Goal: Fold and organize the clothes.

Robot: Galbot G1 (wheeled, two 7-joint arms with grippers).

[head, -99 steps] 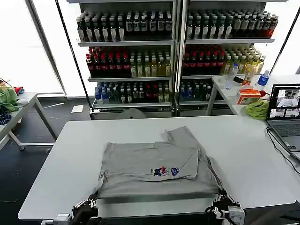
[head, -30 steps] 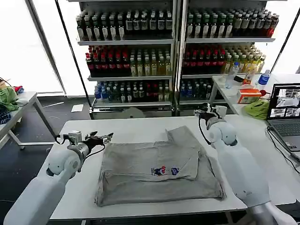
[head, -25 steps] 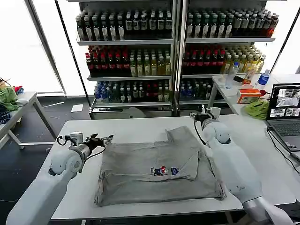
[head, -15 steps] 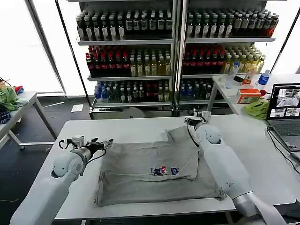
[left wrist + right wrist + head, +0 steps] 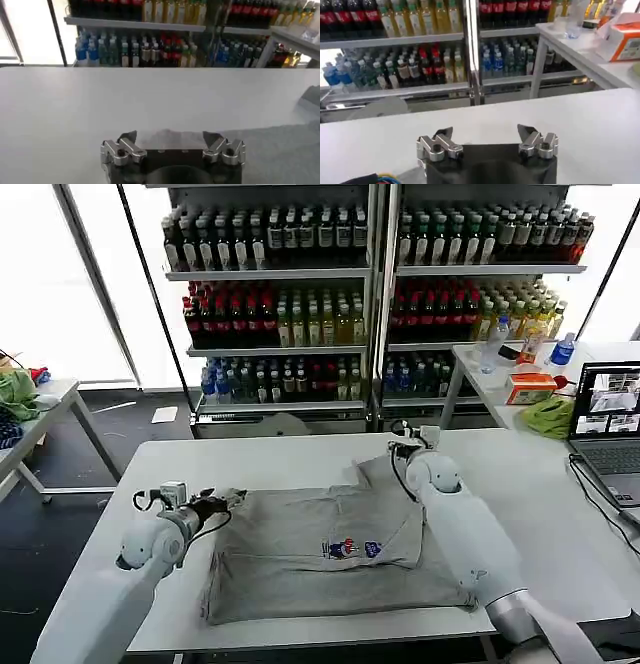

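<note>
My left gripper grips the shirt's corner across from its sleeve (image 5: pixel 250 497) next, to fold the grey shirt over its chest print (image 5: pixel 352 548).
A light grey shirt (image 5: pixel 330 549) with a small multicoloured chest print (image 5: pixel 352 548) lies partly folded on the white table (image 5: pixel 270 459), one sleeve (image 5: pixel 385 474) pointing to the far side. My left gripper (image 5: pixel 228 498) hovers open at the shirt's far left corner; in the left wrist view its jaws (image 5: pixel 170 136) stand wide apart with the grey cloth (image 5: pixel 282 152)'s edge between them. My right gripper (image 5: pixel 400 444) is open just beyond the far end of the sleeve, and in the right wrist view (image 5: pixel 485 131) nothing lies between its fingers.
An open laptop (image 5: pixel 608 419) with its cable sits at the table's right edge. Behind it a second table carries a bunched green cloth (image 5: pixel 548 416) and an orange box (image 5: pixel 530 389). Bottle shelves (image 5: pixel 370 304) fill the back. A side table (image 5: pixel 40 419) stands at far left.
Both arms came up from below the table's front edge and reached over it. In the last second each gripper moved inward and lower, to the shirt's far corners.
</note>
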